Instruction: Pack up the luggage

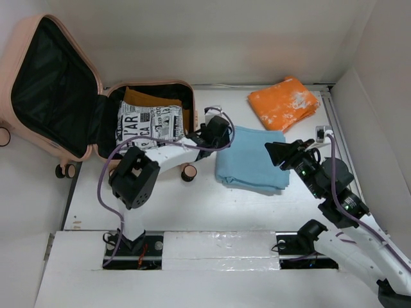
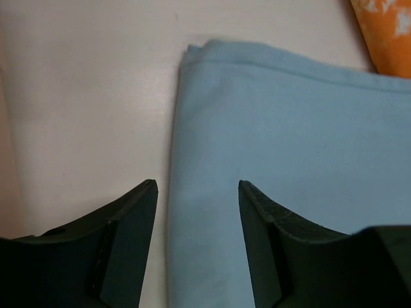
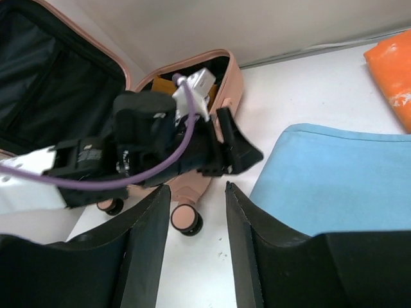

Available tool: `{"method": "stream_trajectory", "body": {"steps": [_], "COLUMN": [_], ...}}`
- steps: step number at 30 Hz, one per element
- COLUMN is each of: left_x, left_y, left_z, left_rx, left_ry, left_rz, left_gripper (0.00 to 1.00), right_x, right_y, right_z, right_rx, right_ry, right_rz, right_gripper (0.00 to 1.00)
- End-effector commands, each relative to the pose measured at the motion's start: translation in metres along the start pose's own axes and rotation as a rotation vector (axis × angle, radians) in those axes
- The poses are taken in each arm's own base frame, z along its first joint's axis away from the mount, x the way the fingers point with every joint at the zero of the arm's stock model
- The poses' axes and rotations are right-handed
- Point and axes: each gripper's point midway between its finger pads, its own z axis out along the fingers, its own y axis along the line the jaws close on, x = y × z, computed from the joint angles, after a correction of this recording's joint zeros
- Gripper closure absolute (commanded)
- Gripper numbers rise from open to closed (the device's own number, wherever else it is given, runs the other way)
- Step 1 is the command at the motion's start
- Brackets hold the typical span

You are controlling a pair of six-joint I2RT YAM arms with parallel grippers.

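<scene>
My left gripper isn't ready to close: the right wrist view shows white table between my fingers and the edge of the blue cloth (image 1: pixel 250 160), so it should move toward that edge first.
The luggage (image 1: pixel 51 90) is a pale pink suitcase lying open at the left, lid tipped back. Its base holds a newspaper-print cloth (image 1: pixel 148 125) over a brown-orange item (image 1: pixel 151 98). A folded light blue cloth (image 1: pixel 250 160) lies on the table to its right. My left gripper (image 1: pixel 225 135) is open and empty, its jaws straddling the cloth's left edge (image 2: pixel 289 128) in the left wrist view (image 2: pixel 198 186). My right gripper (image 1: pixel 277 155) is open and empty above the cloth's right part. The right wrist view (image 3: pixel 198 189) looks across at the left gripper (image 3: pixel 237 151) and the luggage (image 3: pixel 228 83).
A folded orange cloth (image 1: pixel 282 102) lies at the back right, beyond the blue one, and shows at a corner of the left wrist view (image 2: pixel 385 32). A suitcase wheel (image 1: pixel 188 173) stands near the left arm. White walls close in the back and right.
</scene>
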Motion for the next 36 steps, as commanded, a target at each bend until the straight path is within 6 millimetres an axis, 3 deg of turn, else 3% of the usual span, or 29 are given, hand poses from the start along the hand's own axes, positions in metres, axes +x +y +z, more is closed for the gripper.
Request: {"method": "stream_trajectory", "body": {"steps": [1, 6, 9, 10, 16, 17, 21, 22, 24, 28, 32, 33, 34, 35, 36], "left_x": [0.026, 0.057, 0.08, 0.077, 0.112, 0.113, 0.131, 0.131, 0.134, 0.101, 0.031, 0.007, -0.004, -0.029, -0.056], "left_y": [0.0, 0.013, 0.008, 0.002, -0.003, -0.003, -0.015, -0.021, -0.017, -0.027, -0.04, -0.045, -0.041, -0.045, -0.035], "left_z": [-0.018, -0.012, -0.004, -0.002, 0.024, 0.027, 0.027, 0.025, 0.022, 0.002, -0.033, -0.047, -0.053, -0.061, -0.067], "left_rx": [0.057, 0.022, 0.06, 0.076, 0.111, 0.124, 0.224, 0.253, 0.257, 0.298, 0.32, 0.33, 0.298, 0.285, 0.229], "left_ry": [0.062, 0.143, 0.224, 0.222, 0.336, 0.342, 0.395, 0.402, 0.398, 0.32, 0.159, 0.1, 0.084, 0.025, -0.043], "left_rz": [-0.034, -0.034, -0.014, -0.018, -0.005, -0.014, -0.028, -0.032, -0.033, -0.02, 0.015, 0.033, 0.047, 0.047, 0.04], "left_gripper": [0.51, 0.48, 0.46, 0.44, 0.44, 0.48, 0.79, 0.99, 1.0, 1.0, 1.0, 1.0, 1.0, 1.0, 1.0], "right_x": [-0.012, -0.002, 0.002, 0.003, 0.008, 0.009, 0.009, 0.004, 0.002, -0.003, -0.009, -0.009, -0.011, -0.011, -0.012], "right_y": [0.012, 0.011, 0.011, 0.013, 0.014, 0.015, 0.015, 0.016, 0.017, 0.017, 0.018, 0.018, 0.016, 0.016, 0.013], "right_z": [0.001, 0.005, 0.005, 0.005, 0.005, 0.005, 0.005, 0.005, 0.003, 0.002, 0.003, 0.003, 0.004, 0.004, 0.004], "right_rx": [-0.05, -0.053, -0.061, -0.07, -0.083, -0.091, -0.091, -0.086, -0.091, -0.088, -0.084, -0.084, -0.073, -0.073, -0.059], "right_ry": [-0.047, -0.014, -0.007, -0.001, 0.017, 0.022, 0.022, 0.009, 0.001, -0.012, -0.041, -0.041, -0.047, -0.047, -0.056], "right_rz": [-0.002, -0.017, -0.017, -0.017, -0.01, -0.01, -0.01, -0.008, -0.007, -0.014, -0.01, -0.01, -0.01, -0.01, -0.009], "right_gripper": [0.54, 0.54, 0.53, 0.53, 0.53, 0.53, 0.53, 0.53, 0.53, 0.53, 0.53, 0.53, 0.53, 0.53, 0.53]}}
